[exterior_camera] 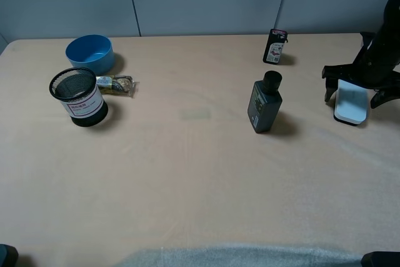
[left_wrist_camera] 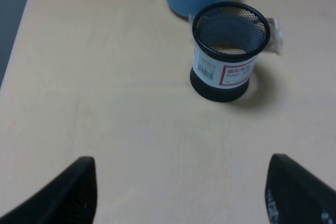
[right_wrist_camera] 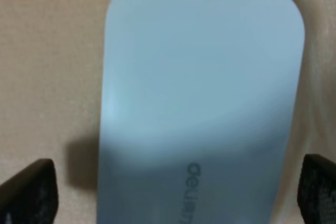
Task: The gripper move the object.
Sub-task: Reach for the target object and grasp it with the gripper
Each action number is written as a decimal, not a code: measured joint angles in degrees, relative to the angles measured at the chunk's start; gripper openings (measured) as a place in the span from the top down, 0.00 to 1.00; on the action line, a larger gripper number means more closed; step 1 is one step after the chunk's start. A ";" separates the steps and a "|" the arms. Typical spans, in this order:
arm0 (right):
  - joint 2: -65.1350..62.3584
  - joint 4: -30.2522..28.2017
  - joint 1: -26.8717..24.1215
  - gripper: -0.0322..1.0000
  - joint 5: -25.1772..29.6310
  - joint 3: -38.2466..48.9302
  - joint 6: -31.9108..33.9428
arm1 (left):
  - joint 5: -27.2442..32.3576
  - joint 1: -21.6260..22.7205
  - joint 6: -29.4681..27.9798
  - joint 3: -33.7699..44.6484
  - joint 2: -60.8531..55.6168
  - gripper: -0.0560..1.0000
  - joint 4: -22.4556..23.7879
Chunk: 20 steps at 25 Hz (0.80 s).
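The fingers of my right gripper reach down beside both long sides of the white device (exterior_camera: 350, 104). I should close my right gripper now.
The object, a flat white rounded-rectangular device (exterior_camera: 350, 104), lies on the table at the far right. My right gripper (exterior_camera: 354, 94) is low over it, open, one dark finger on each side of it. In the right wrist view the device (right_wrist_camera: 202, 103) fills the frame, with the fingertips (right_wrist_camera: 29, 190) at both lower corners and gaps beside it. My left gripper (left_wrist_camera: 178, 192) is open and empty, seen only in the left wrist view, above bare table near a black mesh cup (left_wrist_camera: 228, 51).
A dark grey bottle (exterior_camera: 265, 103) with a black cap lies left of the device. A small black packet (exterior_camera: 275, 46) stands behind it. At the left are a blue bowl (exterior_camera: 90, 53), the mesh cup (exterior_camera: 79, 97) and a wrapped snack (exterior_camera: 116, 84).
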 joint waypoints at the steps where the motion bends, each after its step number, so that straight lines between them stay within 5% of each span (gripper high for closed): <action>1: 0.00 0.00 0.00 0.30 -0.19 0.00 0.00 | 0.00 0.00 0.00 0.00 0.00 0.25 0.00; 8: 0.00 0.00 0.00 0.31 -0.54 0.00 0.00 | 0.00 0.00 0.00 0.00 0.00 0.25 0.00; 15: 0.00 -0.19 0.00 0.49 -0.56 0.00 -0.40 | 0.00 0.00 0.00 0.00 0.00 0.25 0.00; 20: 0.00 -0.22 0.00 0.51 -0.56 0.00 -1.07 | 0.00 0.00 0.00 0.00 0.00 0.25 0.00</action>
